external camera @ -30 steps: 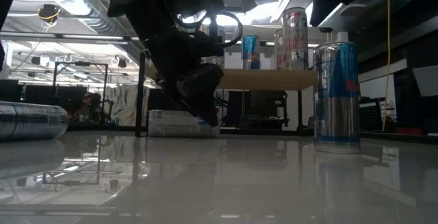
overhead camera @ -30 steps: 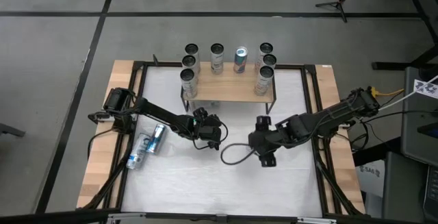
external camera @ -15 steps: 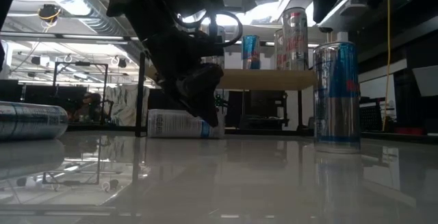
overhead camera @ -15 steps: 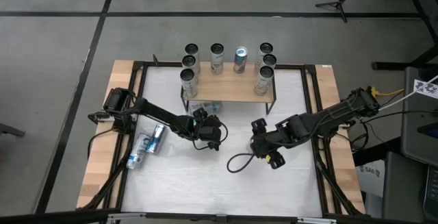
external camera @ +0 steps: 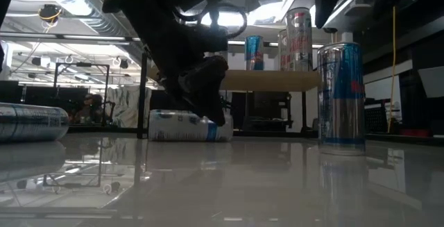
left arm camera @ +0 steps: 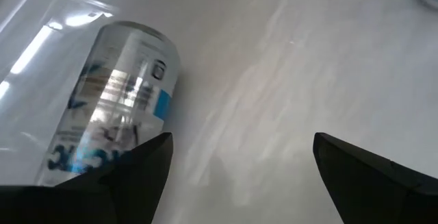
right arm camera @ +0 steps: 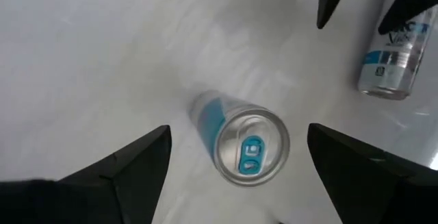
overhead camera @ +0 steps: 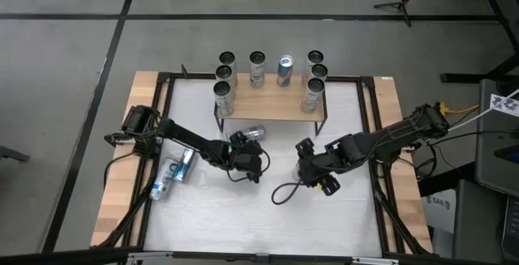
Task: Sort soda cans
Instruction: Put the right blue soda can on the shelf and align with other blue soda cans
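Observation:
My right gripper's fingers are still above the blue-tabbed top (right arm camera: 252, 148) and would miss the can, so they should lower before closing.
One soda can (overhead camera: 253, 133) lies on its side on the white table just in front of the wooden shelf (overhead camera: 272, 109); it also shows in the left wrist view (left arm camera: 116, 101). My left gripper (overhead camera: 251, 153) is open beside it, and the can lies outside the gap between the fingers. My right gripper (right arm camera: 239, 131) hangs open above an upright soda can with a blue tab (right arm camera: 250, 145). That can stands on its base (external camera: 340, 95), clear of the fingers. Several cans (overhead camera: 284, 70) stand on the shelf. My left gripper has one finger (left arm camera: 130, 169) at the lying can's side (left arm camera: 140, 125), with the can outside the open jaws. The fingers slant down from the table's left. The can rests on its side on the table. Whether finger and can truly touch I cannot tell.
Two more cans (overhead camera: 180, 166) (overhead camera: 162, 185) lie on their sides at the table's left. A black cable loop (overhead camera: 285, 190) hangs in the air from my right gripper. The shelf's legs (overhead camera: 217, 123) stand close behind the lying can. Free white surface lies toward the near edge.
The lying can has come out from under the shelf, toward the table's near and right edges. My left gripper has shifted slightly the same way. My right gripper has rolled about its own axis while staying in place above the upright can. Both stay open.

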Motion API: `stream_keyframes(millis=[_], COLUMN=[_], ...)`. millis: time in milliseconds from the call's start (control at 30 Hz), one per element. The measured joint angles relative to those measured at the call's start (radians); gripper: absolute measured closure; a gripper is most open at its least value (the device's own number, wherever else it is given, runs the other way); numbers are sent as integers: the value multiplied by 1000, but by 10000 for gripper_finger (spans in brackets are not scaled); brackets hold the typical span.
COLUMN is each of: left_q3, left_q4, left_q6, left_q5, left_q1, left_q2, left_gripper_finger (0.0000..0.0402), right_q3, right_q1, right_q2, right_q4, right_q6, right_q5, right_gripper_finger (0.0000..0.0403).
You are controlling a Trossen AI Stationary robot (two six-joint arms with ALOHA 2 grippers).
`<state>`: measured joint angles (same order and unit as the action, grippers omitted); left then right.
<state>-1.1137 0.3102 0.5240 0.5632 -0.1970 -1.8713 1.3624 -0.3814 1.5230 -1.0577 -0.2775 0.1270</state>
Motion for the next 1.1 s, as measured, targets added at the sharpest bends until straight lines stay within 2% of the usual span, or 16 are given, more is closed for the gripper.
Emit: stream_keyframes(millis=[167,300,467,700,1100], left_q3=[0,0,0,0,0], left_q4=[-32,-43,-44,-43,-43], left_q6=[0,1,26,44,46], left_q5=[0,0,0,0,-8], left_q1=[-16,-36,-66,-93,-112], left_q2=[0,0,0,0,0], left_gripper_finger=[56,56,56,56,56], right_q3=[0,0,-29,-96,-143], right_q1=[44,71,68,68,68], right_q2=[0,0,0,1,1], right_q4=[-1,-16,11,46,117], right_q6=[0,3,3,3,9], right_q5=[-11,-83,-102,-32,-43], right_gripper_finger=[65,65,65,65,65])
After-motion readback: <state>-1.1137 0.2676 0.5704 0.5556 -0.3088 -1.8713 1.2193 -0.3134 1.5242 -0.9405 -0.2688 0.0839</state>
